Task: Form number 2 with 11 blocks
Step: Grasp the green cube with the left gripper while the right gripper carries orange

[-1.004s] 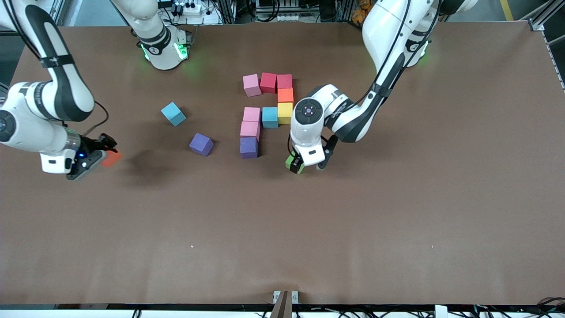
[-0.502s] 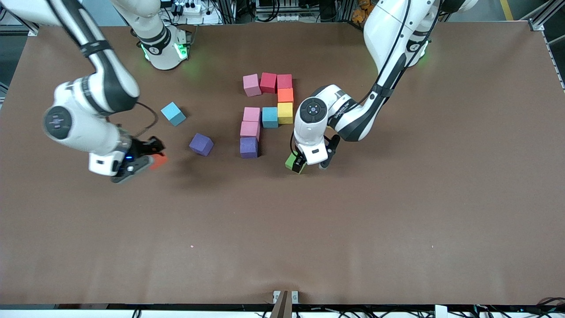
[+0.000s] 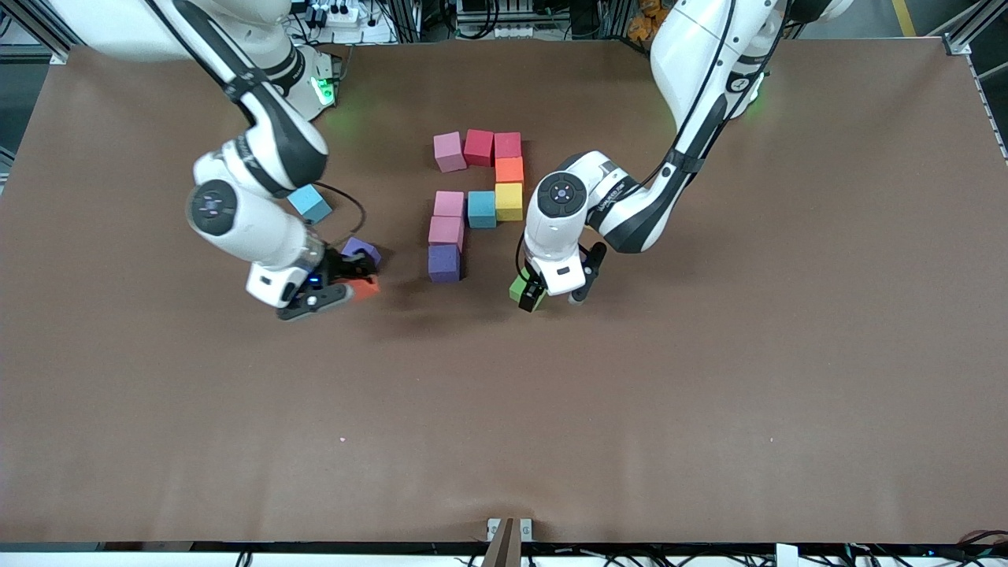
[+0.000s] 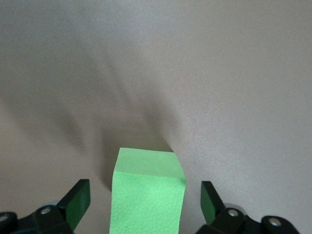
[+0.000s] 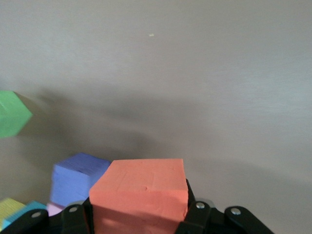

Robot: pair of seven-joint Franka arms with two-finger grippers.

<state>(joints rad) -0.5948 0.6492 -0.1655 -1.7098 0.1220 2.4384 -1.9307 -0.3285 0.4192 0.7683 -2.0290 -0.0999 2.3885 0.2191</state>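
My left gripper is going to grab the green block (image 3: 523, 290) by its opposite sides next, so that the number 2 can be built up.
The unfinished number 2 (image 3: 476, 201) is a run of touching blocks, from pink (image 3: 450, 151) through red, orange, yellow and light blue to purple (image 3: 444, 262). My right gripper (image 3: 358, 285) is shut on an orange-red block (image 3: 366, 290) (image 5: 141, 195), low over the table next to a loose purple block (image 3: 361, 252). My left gripper (image 3: 554, 296) is open around a green block (image 3: 523, 290) (image 4: 147, 195), with a gap at each finger (image 4: 78, 202). That green block lies toward the left arm's end from the figure's purple block (image 5: 75, 183).
A loose light blue block (image 3: 309, 203) lies partly under the right arm, farther from the front camera than the loose purple one. The brown table (image 3: 504, 409) is bare between the blocks and the front camera.
The right arm has swept from its end of the table toward the figure, carrying the orange-red block. The left gripper and the green block have barely shifted.
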